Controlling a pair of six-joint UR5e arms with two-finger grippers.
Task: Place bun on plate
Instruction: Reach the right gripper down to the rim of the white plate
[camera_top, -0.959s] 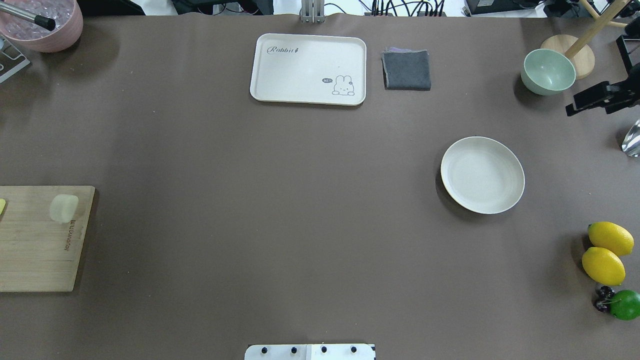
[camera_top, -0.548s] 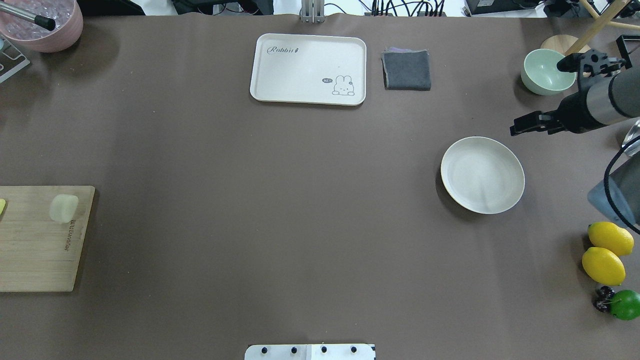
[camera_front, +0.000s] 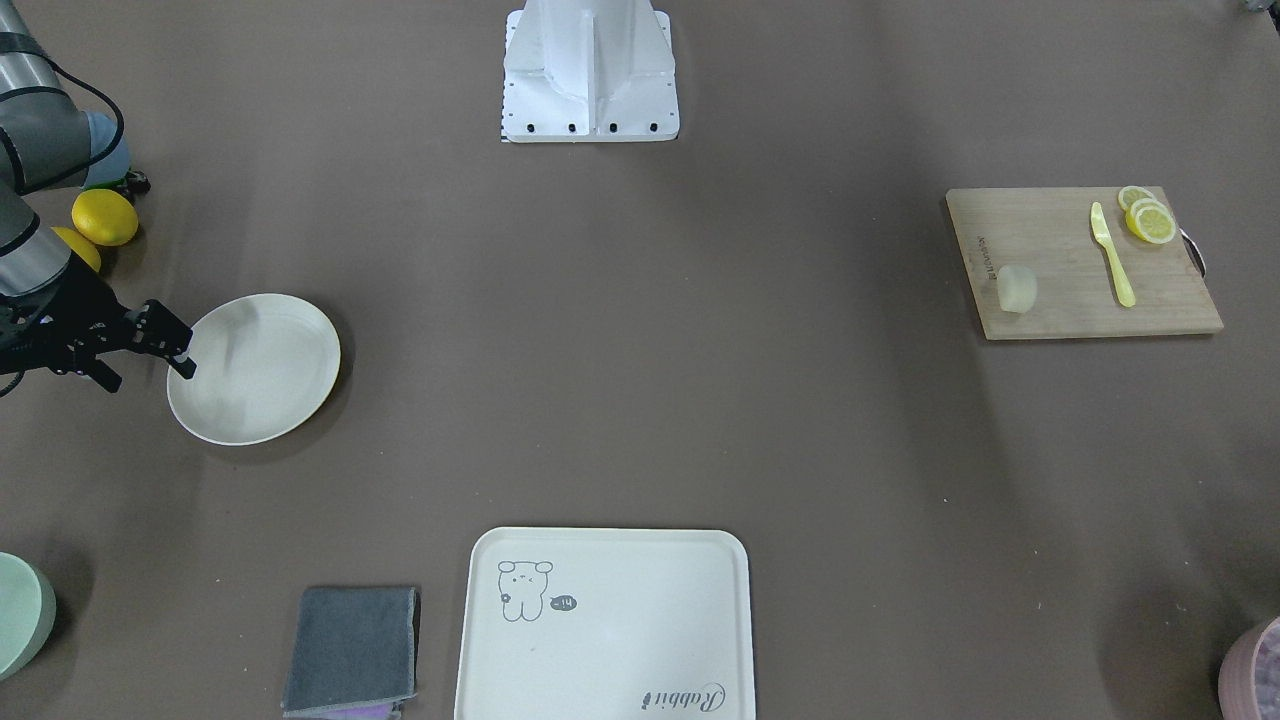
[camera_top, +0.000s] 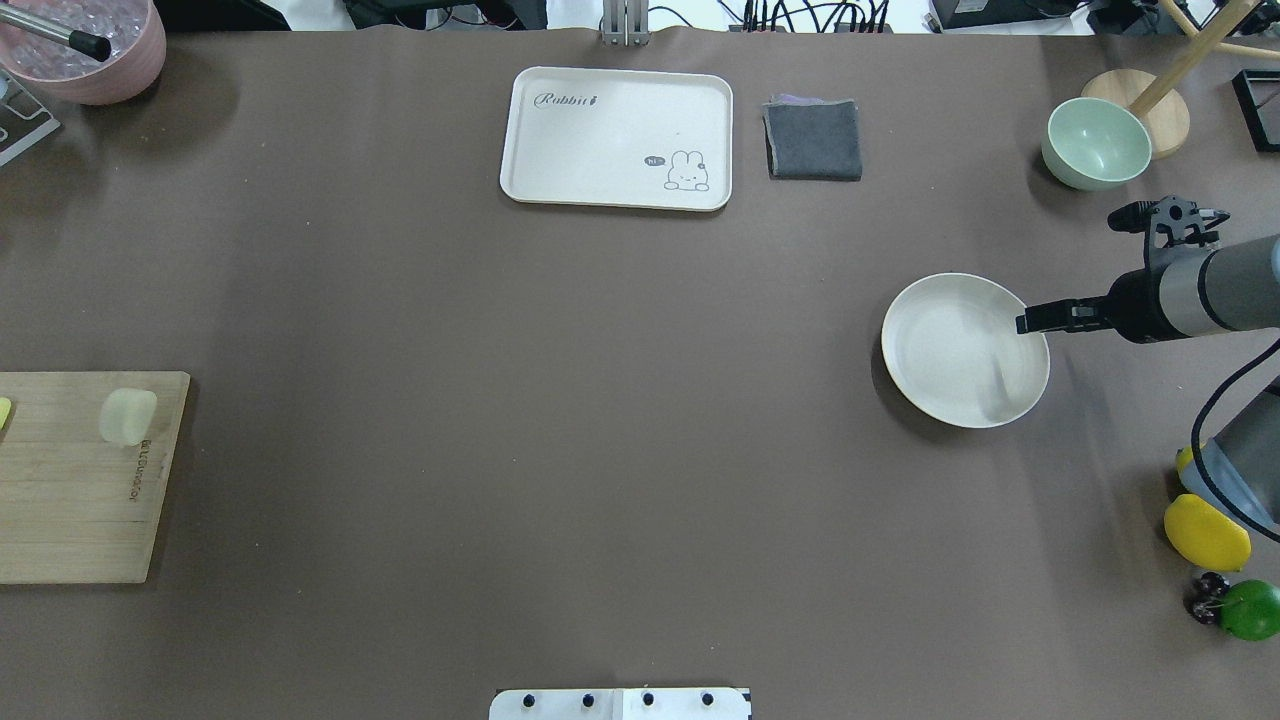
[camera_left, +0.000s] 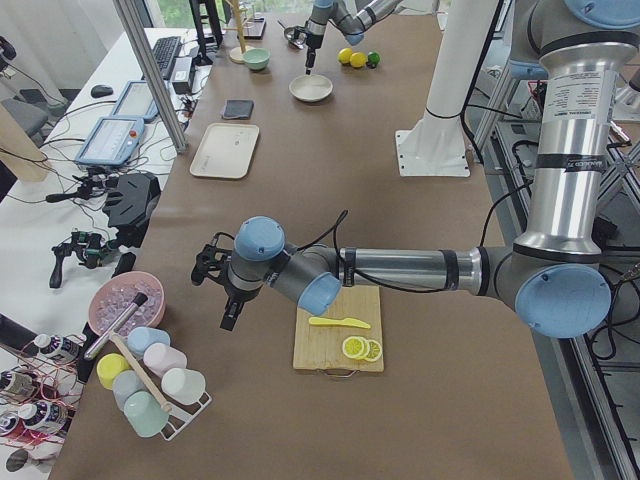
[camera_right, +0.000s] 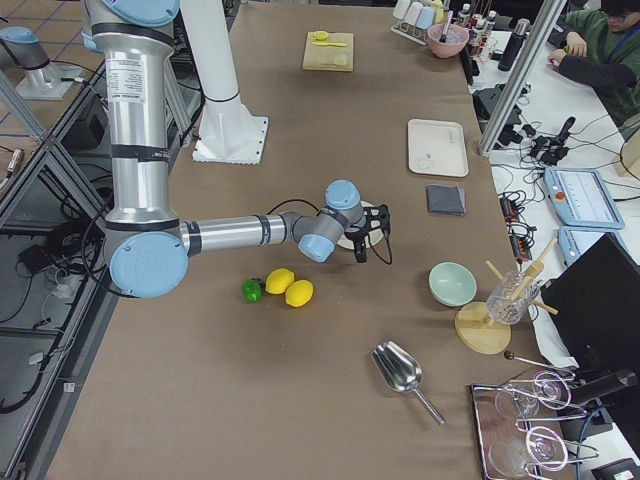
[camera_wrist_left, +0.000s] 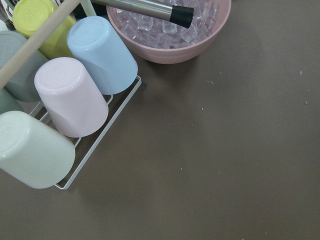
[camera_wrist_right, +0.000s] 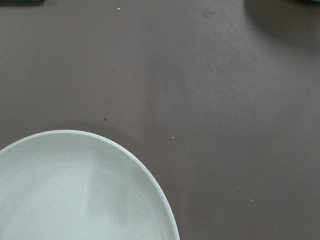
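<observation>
I should grab the plate by its thin rim with my right gripper next, because the plate is too wide for the fingers across its top side.
The bun lies on a wooden cutting board at the table's left edge. The plate sits on the right side with nothing on it. My right gripper hangs over the plate's outer rim, its black fingers wide apart with nothing between them. My left gripper shows only in the exterior left view, beside the board near the cup rack. It is open.
A cream tray and a grey cloth lie at the far side, with a green bowl to their right. Two lemons and a lime sit near the right arm. A pink ice bowl and a cup rack stand far left.
My right arm has swung in from the right edge toward the plate, and its gripper now hangs over the plate's rim. The bun and plate have not moved.
</observation>
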